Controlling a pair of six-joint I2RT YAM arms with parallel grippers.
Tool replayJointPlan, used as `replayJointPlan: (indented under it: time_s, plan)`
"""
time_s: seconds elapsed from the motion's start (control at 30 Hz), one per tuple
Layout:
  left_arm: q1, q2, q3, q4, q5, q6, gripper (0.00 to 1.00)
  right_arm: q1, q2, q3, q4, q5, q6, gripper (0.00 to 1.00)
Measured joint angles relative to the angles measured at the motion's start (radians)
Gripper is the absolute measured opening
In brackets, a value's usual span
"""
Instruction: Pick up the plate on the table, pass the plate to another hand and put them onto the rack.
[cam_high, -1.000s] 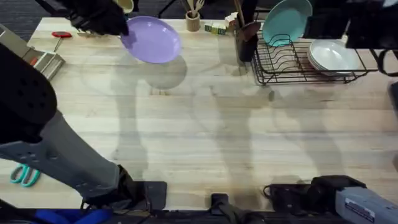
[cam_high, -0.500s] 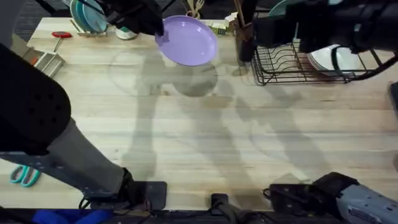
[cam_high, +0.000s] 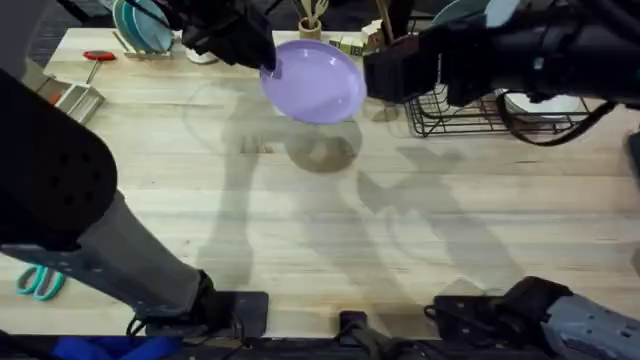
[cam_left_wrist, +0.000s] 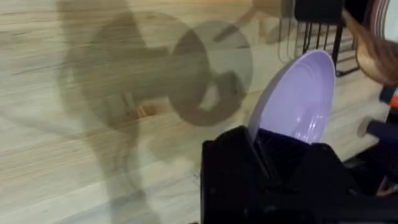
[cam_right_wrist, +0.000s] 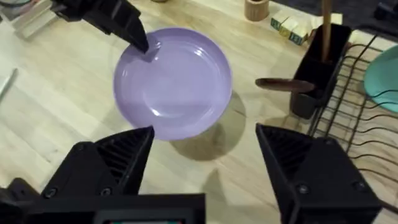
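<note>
My right gripper is to put the lilac plate onto the wire rack (cam_high: 480, 110), so it should grab the plate by its free rim (cam_high: 363, 88) next.
The lilac plate (cam_high: 318, 85) hangs tilted above the table (cam_high: 320, 240), casting a round shadow below. My left gripper (cam_high: 266, 66) is shut on its left rim; in the right wrist view its black fingers (cam_right_wrist: 140, 41) pinch the plate (cam_right_wrist: 174, 84) at the edge. The left wrist view has the plate (cam_left_wrist: 300, 99) standing up from between that gripper's jaws (cam_left_wrist: 261, 155). My right gripper (cam_high: 385, 72) hovers just right of the plate, open (cam_right_wrist: 205, 171), its fingers spread wide and apart from the plate. The black wire rack (cam_high: 480, 110) lies behind it at the back right.
White bowls (cam_high: 545, 103) and a teal plate (cam_right_wrist: 382, 78) sit in the rack. A black utensil holder (cam_right_wrist: 317, 68) with a wooden spoon stands beside it. A wooden stand with a teal plate (cam_high: 140, 25) is at the back left. Scissors (cam_high: 38, 282) lie near the left front.
The left gripper has carried the plate rightward toward the table's middle. The right arm has swung left from over the rack, closing in on the plate's right side.
</note>
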Motion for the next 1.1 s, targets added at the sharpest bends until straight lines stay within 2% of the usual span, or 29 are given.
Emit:
replayJointPlan:
  time_s: [0.2, 0.43, 0.67, 1.0, 1.1]
  plan:
    - [0.000, 0.000, 0.000, -0.066, 0.014, 0.091, 0.041, 0.000, 0.022, 0.000, -0.001, -0.012, 0.108, 0.996]
    - [0.000, 0.000, 0.000, -0.098, 0.066, 0.187, 0.041, 0.000, 0.110, 0.000, -0.001, -0.013, 0.252, 0.996]
    - [0.000, 0.000, 0.000, -0.098, 0.084, 0.223, 0.041, 0.000, 0.182, 0.000, 0.000, -0.013, 0.439, 0.996]
    - [0.000, 0.000, 0.000, -0.098, 0.087, 0.238, 0.041, 0.000, 0.271, 0.000, 0.002, -0.013, 0.514, 0.992]
    - [0.000, 0.000, 0.000, -0.098, 0.087, 0.238, 0.041, 0.000, 0.301, 0.000, 0.001, -0.013, 0.536, 0.895]
